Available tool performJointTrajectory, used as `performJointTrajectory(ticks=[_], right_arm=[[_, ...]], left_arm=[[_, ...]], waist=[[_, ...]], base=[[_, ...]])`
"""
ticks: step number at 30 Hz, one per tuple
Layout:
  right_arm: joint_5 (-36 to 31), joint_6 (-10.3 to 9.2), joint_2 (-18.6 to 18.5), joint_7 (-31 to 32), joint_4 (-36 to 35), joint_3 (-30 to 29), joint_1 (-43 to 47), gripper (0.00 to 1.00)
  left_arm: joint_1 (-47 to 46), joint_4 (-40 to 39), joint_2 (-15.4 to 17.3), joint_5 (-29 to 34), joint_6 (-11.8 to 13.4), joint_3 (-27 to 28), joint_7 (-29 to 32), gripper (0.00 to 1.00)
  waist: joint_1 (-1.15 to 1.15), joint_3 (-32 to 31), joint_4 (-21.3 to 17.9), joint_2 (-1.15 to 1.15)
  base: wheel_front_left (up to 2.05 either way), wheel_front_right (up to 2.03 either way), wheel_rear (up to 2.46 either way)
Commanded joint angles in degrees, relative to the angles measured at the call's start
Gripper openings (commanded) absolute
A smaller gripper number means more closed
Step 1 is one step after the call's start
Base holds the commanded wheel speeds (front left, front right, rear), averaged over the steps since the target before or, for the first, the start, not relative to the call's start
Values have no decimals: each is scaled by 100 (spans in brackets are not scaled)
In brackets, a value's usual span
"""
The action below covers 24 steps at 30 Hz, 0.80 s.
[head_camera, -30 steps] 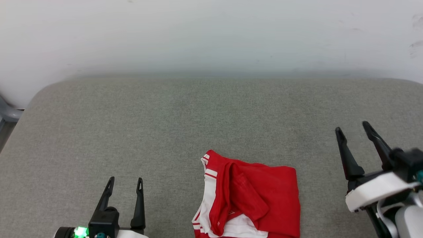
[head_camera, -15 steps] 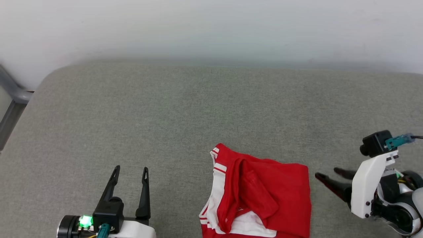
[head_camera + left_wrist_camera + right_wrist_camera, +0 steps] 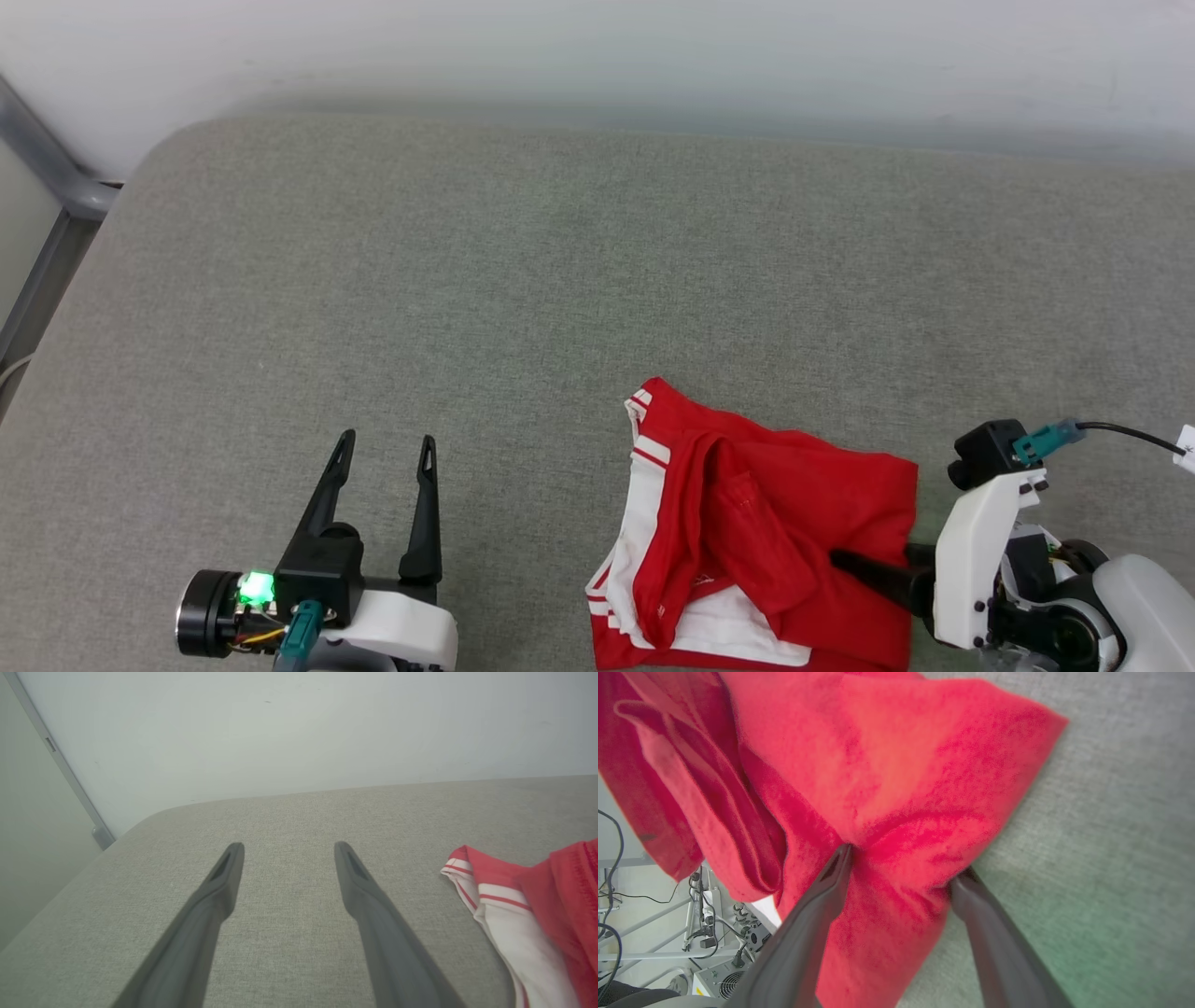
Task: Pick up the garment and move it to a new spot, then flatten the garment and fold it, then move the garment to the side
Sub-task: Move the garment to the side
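I need to move the garment to the side, so my right gripper will next pinch the folded garment by its plain red folded edge (image 3: 902,526) (image 3: 928,879).
The garment (image 3: 775,523) is a red shirt with white, red-striped trim, lying bunched and folded near the front edge of a grey cushioned surface (image 3: 467,280). My right gripper (image 3: 868,557) points left and reaches in from the garment's right side. In the right wrist view it (image 3: 903,863) is open, its two fingertips pressing into the red fabric (image 3: 878,765) with a fold bulging between them. My left gripper (image 3: 387,439) stands open over bare cushion, well left of the garment. The left wrist view shows it (image 3: 288,847) with the striped trim (image 3: 514,896) at the right.
A white wall (image 3: 597,56) runs behind the cushion. A grey metal frame (image 3: 56,177) stands at the far left corner. Past the cushion's front edge, the right wrist view shows cables and equipment (image 3: 714,952) on the floor.
The head camera has tilted down, shifting the whole picture. My right gripper swung from pointing away to pointing left, and came down onto the garment's right edge. The left gripper stayed put.
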Motion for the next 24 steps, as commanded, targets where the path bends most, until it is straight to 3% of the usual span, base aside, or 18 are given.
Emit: performJointTrajectory(ticks=[1, 8, 9, 10, 18, 24], right_arm=[[46, -9, 113, -33, 163, 108, -25, 100], [10, -11, 256, -520, 555, 528, -156, 100], [3, -11, 232, -645, 554, 576, -193, 42], [9, -11, 208, -759, 543, 620, -240, 0], [-152, -9, -262, -1616, 136, 960, -546, 0], [-618, -8, -804, -1904, -330, 1338, -735, 0]], left_arm=[[-88, 5, -5, 13, -12, -15, -12, 100], [-214, 60, -36, 2, -39, -67, -12, 100], [-233, 66, -39, -2, -40, -67, -12, 100], [-246, 69, -43, -6, -41, -65, -12, 100], [-97, 123, -61, -26, -7, -29, -12, 100], [9, 86, -64, -37, 6, 30, -12, 100]], waist=[[0, 61, 40, 0], [0, 180, 117, 0], [0, 186, 124, 0], [0, 184, 127, 0], [0, -2, -21, 0], [0, -160, -362, 0]], base=[[0, 0, 0], [0, 0, 0], [0, 0, 0], [0, 0, 0], [0, 0, 0], [0, 0, 0]])
